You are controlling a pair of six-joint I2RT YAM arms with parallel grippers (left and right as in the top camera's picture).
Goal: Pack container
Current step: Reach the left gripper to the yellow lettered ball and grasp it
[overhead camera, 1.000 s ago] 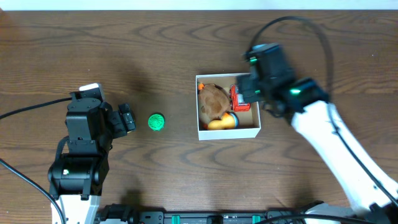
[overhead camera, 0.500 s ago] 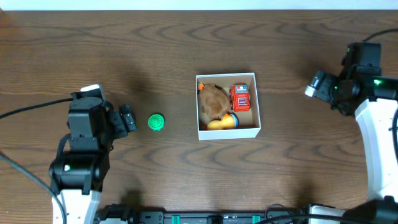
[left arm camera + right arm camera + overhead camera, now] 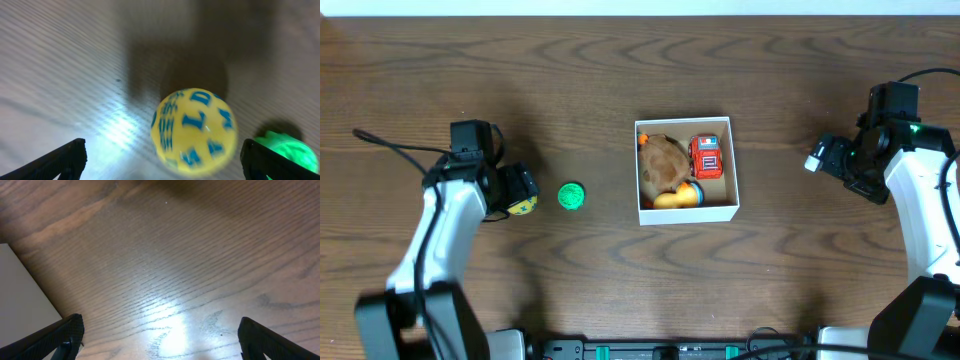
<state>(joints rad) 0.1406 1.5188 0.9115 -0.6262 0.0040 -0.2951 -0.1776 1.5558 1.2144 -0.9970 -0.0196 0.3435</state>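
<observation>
I should lower my left gripper before I close it on the yellow ball, because my fingers are above the ball's middle [image 3: 523, 206] [image 3: 194, 132], apart from their shadow on the tabletop.
The container [image 3: 733, 209], a small white box with a brown inside, sits at the table's middle. It holds a brown turtle-like toy [image 3: 665, 163], a red toy car [image 3: 707, 157] and an orange and blue toy [image 3: 680, 197]. A green ball [image 3: 571, 196] lies left of it on the table and shows in the left wrist view [image 3: 287, 152]. A yellow ball with blue letters [image 3: 194, 131] lies between my left gripper's [image 3: 160, 165] open fingers, peeking out under that gripper overhead [image 3: 525, 207]. My right gripper [image 3: 823, 158] is open and empty, right of the container.
The container's white wall [image 3: 22, 300] shows at the left edge of the right wrist view. Cables run off the left arm toward the table's left edge [image 3: 380, 140].
My right arm left the container and swung out to the right, leaving the red car inside. My left arm has turned and moved over the yellow ball.
</observation>
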